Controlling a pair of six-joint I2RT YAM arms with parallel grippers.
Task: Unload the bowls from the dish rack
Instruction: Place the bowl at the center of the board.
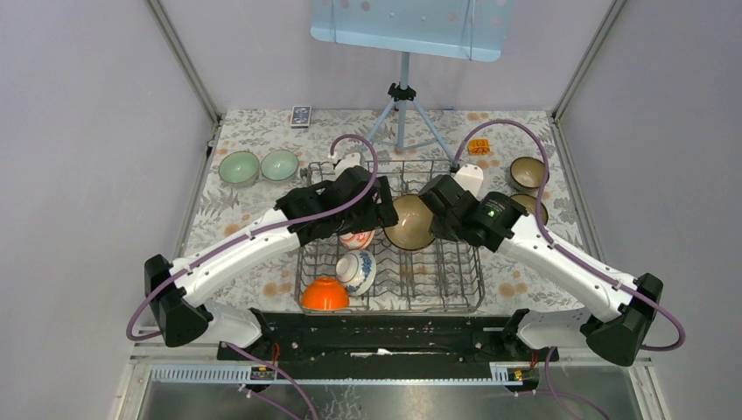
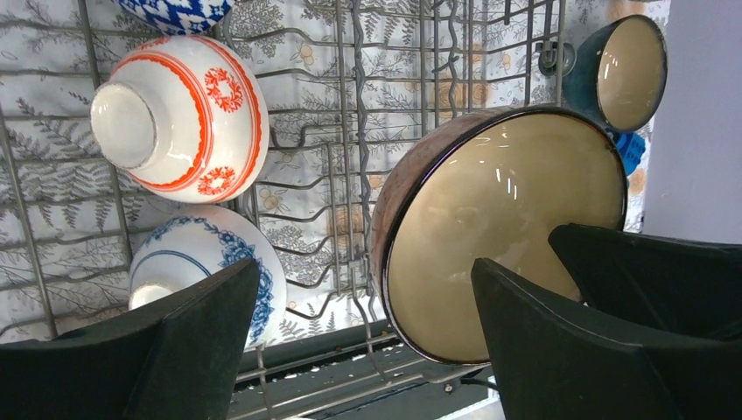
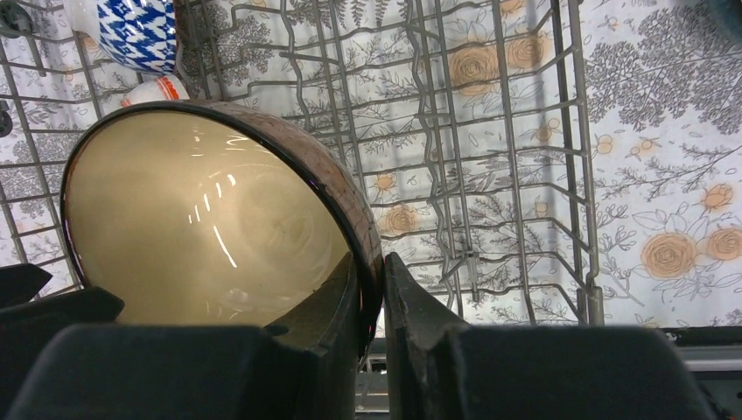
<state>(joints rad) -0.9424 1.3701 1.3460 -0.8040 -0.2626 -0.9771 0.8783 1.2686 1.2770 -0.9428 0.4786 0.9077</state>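
The left gripper is wide open beside the bowl's rim (image 1: pixel 388 231) (image 2: pixel 388 276), so the dark brown bowl would stay with the right gripper if the left gripper lifted now.
The grey wire dish rack (image 1: pixel 477 282) stands mid-table. My right gripper (image 3: pixel 374 265) is shut on the rim of a dark brown bowl (image 3: pixel 210 219) with a tan inside, one finger inside and one outside, tilted over the rack (image 3: pixel 512 175). That bowl (image 1: pixel 411 222) shows between both arms. My left gripper (image 2: pixel 365 289) is open above the rack floor, the brown bowl (image 2: pixel 503 227)'s rim between its fingers. A red-and-white bowl (image 2: pixel 179 118), a blue-and-white bowl (image 2: pixel 206 258) and an orange bowl (image 1: pixel 325 294) lie in the rack.
Two pale green bowls (image 1: pixel 258 166) sit on the flowered cloth left of the rack; two brown bowls (image 1: pixel 527 173) sit to its right. A blue-grey tripod (image 1: pixel 402 109) stands behind the rack, a small dark card (image 1: pixel 300 115) at the back.
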